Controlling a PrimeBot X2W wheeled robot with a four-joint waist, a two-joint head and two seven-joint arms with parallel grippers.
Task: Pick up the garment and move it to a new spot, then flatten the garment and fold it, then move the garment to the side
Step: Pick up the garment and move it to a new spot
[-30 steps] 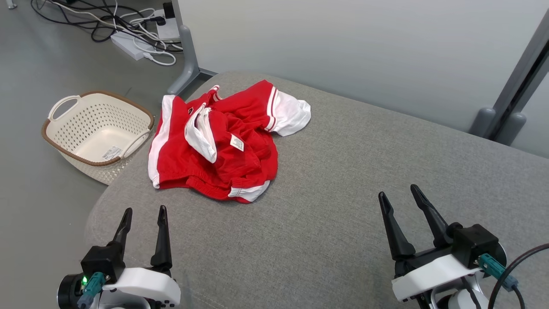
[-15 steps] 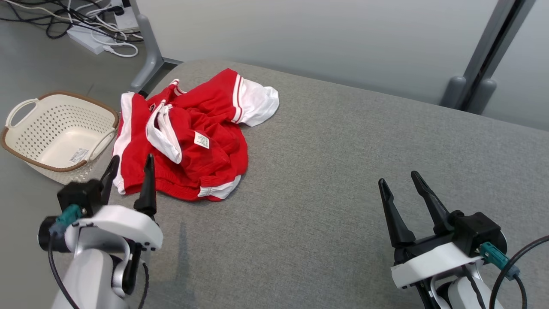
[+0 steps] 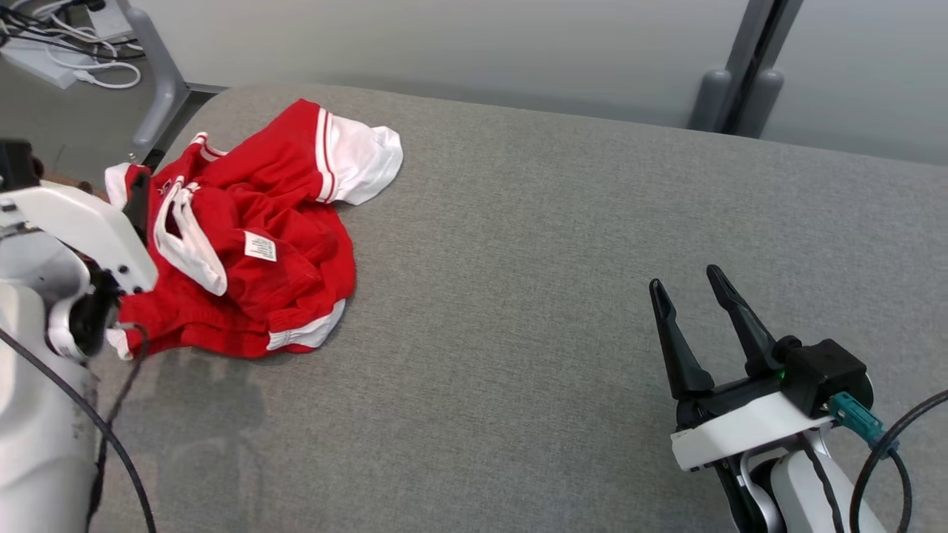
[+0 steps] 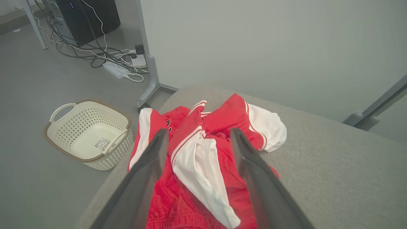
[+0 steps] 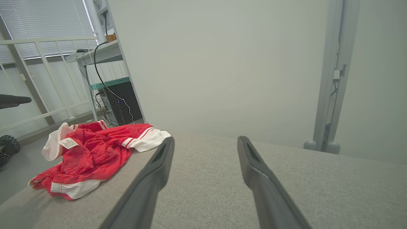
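Note:
The red cloth lies crumpled and slack on the tabletop, so the robot's left gripper should next take hold of its raised white fold to pick up the garment.
The garments are a crumpled red shirt and red shorts with white panels and a small white label, lying at the far left of the grey padded surface. In the left wrist view, my left gripper is open above the garments, its fingers on either side of a white fold. I cannot tell whether they touch the cloth. The head view shows that arm's white wrist over the garments' left edge. My right gripper is open and empty at the lower right, well away from the garments.
A cream perforated basket stands on the floor just left of the padded surface. Cables and a power strip lie by a grey desk leg beyond it. A pale wall and a grey post stand behind the surface.
The head camera has turned, shifting the whole picture left. My left arm has lifted and gone forward from the near edge to over the garments' left side. The right gripper has moved a short way and is slightly lower.

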